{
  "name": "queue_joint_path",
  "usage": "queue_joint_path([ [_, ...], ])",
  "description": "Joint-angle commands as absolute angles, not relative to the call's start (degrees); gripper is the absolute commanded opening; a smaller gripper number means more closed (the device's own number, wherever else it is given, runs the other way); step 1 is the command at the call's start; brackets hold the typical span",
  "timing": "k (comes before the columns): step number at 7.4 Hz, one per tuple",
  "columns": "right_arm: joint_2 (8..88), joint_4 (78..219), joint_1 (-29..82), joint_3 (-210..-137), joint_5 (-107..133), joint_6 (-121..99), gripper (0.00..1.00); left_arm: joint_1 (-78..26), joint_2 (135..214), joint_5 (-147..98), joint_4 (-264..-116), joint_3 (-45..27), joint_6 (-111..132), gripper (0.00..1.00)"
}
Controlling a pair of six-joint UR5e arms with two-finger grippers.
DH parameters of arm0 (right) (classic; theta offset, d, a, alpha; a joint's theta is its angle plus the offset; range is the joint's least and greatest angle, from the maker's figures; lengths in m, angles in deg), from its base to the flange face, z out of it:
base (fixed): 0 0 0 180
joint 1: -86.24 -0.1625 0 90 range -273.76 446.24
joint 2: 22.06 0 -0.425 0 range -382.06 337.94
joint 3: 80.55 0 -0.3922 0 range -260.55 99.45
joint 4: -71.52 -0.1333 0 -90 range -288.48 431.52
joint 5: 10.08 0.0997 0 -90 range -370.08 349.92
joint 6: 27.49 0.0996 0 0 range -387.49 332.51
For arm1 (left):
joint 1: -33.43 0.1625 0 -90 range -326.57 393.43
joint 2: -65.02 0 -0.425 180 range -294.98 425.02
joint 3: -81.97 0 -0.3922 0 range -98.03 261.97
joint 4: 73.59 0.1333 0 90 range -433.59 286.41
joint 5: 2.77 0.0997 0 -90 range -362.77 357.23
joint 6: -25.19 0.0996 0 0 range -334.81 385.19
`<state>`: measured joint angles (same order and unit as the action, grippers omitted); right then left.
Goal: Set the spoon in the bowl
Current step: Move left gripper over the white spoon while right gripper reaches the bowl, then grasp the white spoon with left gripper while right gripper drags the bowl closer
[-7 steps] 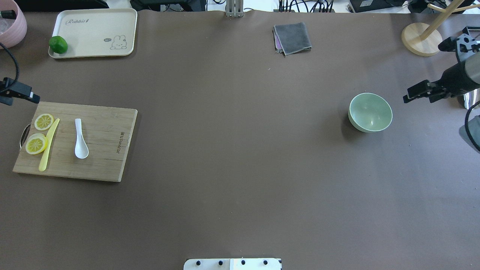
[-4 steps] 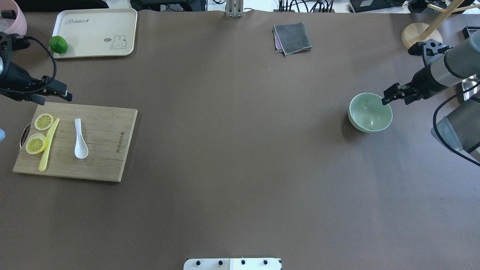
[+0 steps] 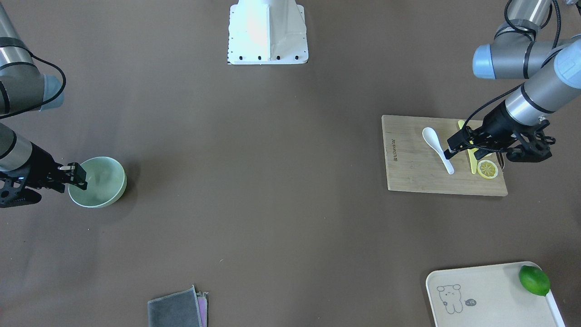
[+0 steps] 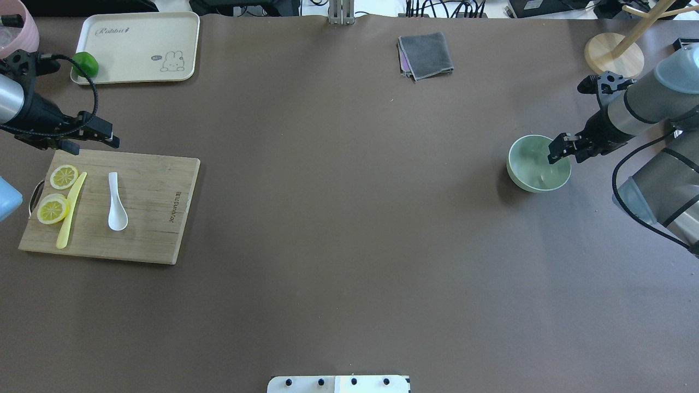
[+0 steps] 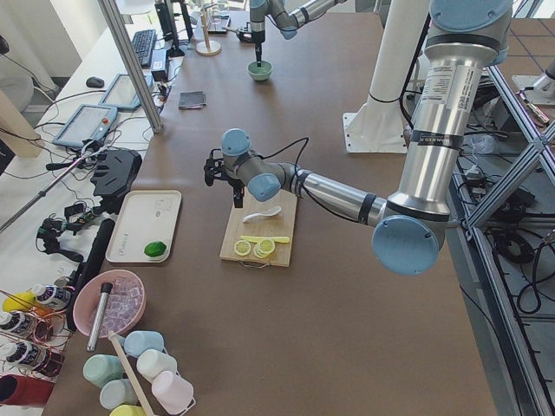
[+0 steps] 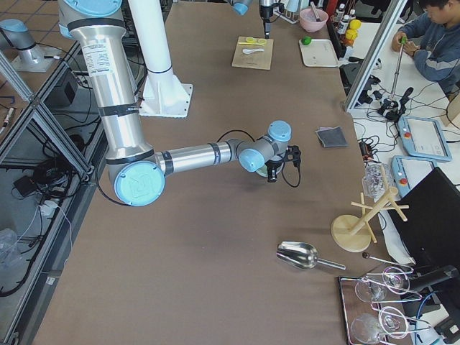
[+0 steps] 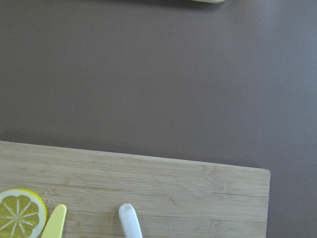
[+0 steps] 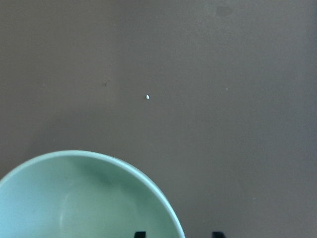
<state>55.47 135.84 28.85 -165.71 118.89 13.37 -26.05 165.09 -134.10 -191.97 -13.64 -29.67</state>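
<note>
My right gripper grabs the bowl by its rim [image 3: 73,190] next, to bring the bowl over for the spoon [image 3: 435,147] to go in.
The white spoon [image 4: 116,202] lies on the cutting board [image 4: 153,229], scoop toward the robot; it also shows in the front view [image 3: 438,150], and its handle tip shows in the left wrist view [image 7: 130,220]. My left gripper [image 4: 112,139] is open and empty, hovering over the board's far edge just beyond the spoon's handle [image 3: 453,147]. The mint-green bowl [image 4: 527,164] stands empty on the right [image 3: 100,184]. My right gripper [image 4: 560,150] is open and empty over the bowl's right rim [image 8: 84,198].
Two lemon slices [image 4: 53,209] and a yellow knife [image 4: 71,210] lie left of the spoon on the board. A cream tray [image 4: 136,46] with a lime [image 4: 86,64] sits at the far left. A grey cloth [image 4: 426,54] and a wooden stand [image 4: 611,54] are at the back.
My left gripper has moved right, to the board's far edge near the spoon. My right gripper has moved left, from beside the bowl to over its right rim.
</note>
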Motion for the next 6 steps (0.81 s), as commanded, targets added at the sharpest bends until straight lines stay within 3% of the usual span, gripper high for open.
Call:
queue_joint_path([
  [1, 54.32, 135.94, 29.02, -166.33, 120.60, 16.42, 0.00, -21.88, 165.48, -128.40, -192.07, -13.39, -35.51, 0.97],
  [3, 49.50, 136.20, 30.59, -167.47, 121.49, 25.63, 0.00, -19.74, 163.30, -125.21, -192.33, -13.57, -37.74, 0.92],
  [6, 42.82, 136.03, 37.17, -168.26, 117.47, 39.00, 0.00, -19.13, 161.44, -124.94, -198.98, -9.02, -37.82, 0.76],
])
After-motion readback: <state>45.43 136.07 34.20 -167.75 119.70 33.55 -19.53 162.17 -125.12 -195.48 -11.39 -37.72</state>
